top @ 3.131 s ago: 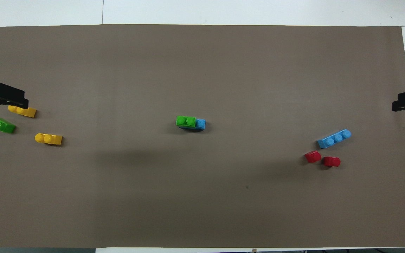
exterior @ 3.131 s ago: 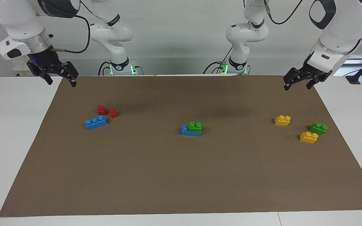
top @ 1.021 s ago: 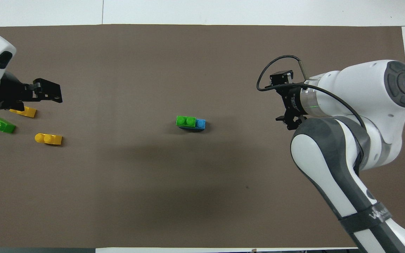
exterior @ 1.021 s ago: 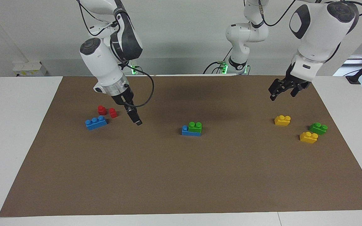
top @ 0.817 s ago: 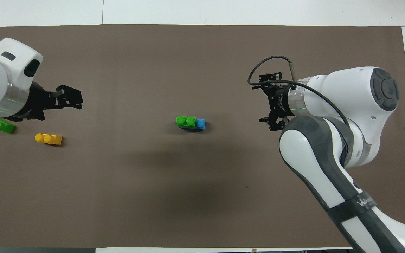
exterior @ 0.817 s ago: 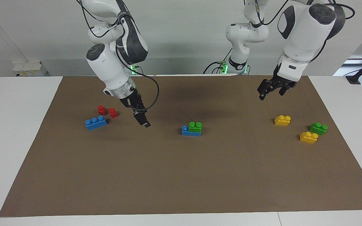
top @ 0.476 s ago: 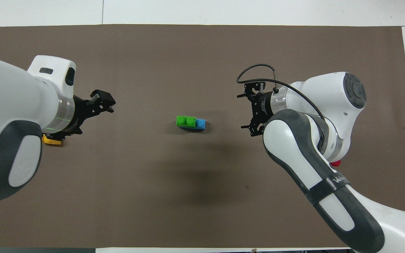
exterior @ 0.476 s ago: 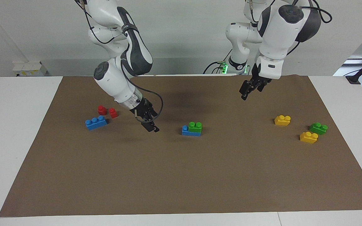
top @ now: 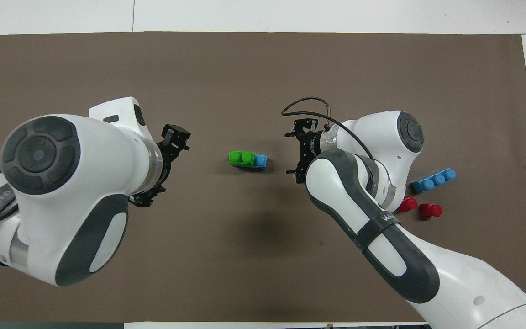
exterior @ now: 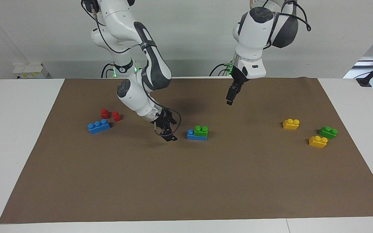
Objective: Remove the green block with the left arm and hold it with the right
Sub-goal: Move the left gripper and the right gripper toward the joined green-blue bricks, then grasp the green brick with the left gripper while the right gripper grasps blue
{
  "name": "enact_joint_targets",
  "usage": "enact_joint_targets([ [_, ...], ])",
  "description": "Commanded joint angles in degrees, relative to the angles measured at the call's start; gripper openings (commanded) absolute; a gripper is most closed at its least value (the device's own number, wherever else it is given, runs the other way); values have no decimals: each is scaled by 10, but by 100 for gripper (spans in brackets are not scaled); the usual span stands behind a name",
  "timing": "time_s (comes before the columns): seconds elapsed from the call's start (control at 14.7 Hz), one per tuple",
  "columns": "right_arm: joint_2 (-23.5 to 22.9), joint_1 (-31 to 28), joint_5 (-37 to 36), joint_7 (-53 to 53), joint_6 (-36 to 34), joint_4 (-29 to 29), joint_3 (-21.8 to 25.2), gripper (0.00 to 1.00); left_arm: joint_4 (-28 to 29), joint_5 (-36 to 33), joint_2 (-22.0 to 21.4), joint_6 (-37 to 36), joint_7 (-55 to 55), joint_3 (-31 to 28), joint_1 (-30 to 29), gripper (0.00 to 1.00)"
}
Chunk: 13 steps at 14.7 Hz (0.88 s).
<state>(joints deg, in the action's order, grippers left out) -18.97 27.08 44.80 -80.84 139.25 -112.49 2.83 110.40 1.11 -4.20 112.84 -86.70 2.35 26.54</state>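
The left gripper grabs the green block by its end farthest from the bare blue stud [top: 233, 157] next, to pull it off the blue brick [top: 261, 161].
The bright green block [exterior: 201, 130] sits pressed onto one end of a blue brick [exterior: 195, 136] in the middle of the brown mat; the pair also shows in the overhead view [top: 241, 157]. My right gripper [exterior: 169, 136] is open and low over the mat, just beside the blue brick's bare end and not touching it; it also shows in the overhead view [top: 293, 153]. My left gripper [exterior: 229, 98] hangs high over bare mat, toward the left arm's end from the stack, open and empty; both fingers [top: 177, 135] show from above.
A darker green brick [exterior: 328, 132] and two yellow bricks [exterior: 291, 124] [exterior: 318, 141] lie toward the left arm's end. A blue three-stud brick [exterior: 99, 126] and two red pieces [exterior: 105, 113] [exterior: 117, 116] lie toward the right arm's end.
Both arms have swung in from the table's ends toward the middle stack. The right gripper has come down low beside the blue brick. The bricks have not moved.
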Motion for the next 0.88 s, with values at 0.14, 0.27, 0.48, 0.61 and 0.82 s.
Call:
enact_joint_targets([
  [0.14,-25,34,43,-7,50,8,2,99,14,3,39,72,-151,-9,33,100],
  [0.27,-38,45,45,-8,70,14,2,99,11,2,59,87,-190,-9,45,100],
  [0.48,-49,56,47,-8,87,17,2,99,7,-1,88,108,-220,-10,56,100],
  [0.61,-49,58,59,-7,89,17,2,99,-11,-6,114,108,-246,-11,56,100],
  [0.82,-53,68,60,-7,101,17,2,99,-22,-7,132,111,-261,-11,56,100],
])
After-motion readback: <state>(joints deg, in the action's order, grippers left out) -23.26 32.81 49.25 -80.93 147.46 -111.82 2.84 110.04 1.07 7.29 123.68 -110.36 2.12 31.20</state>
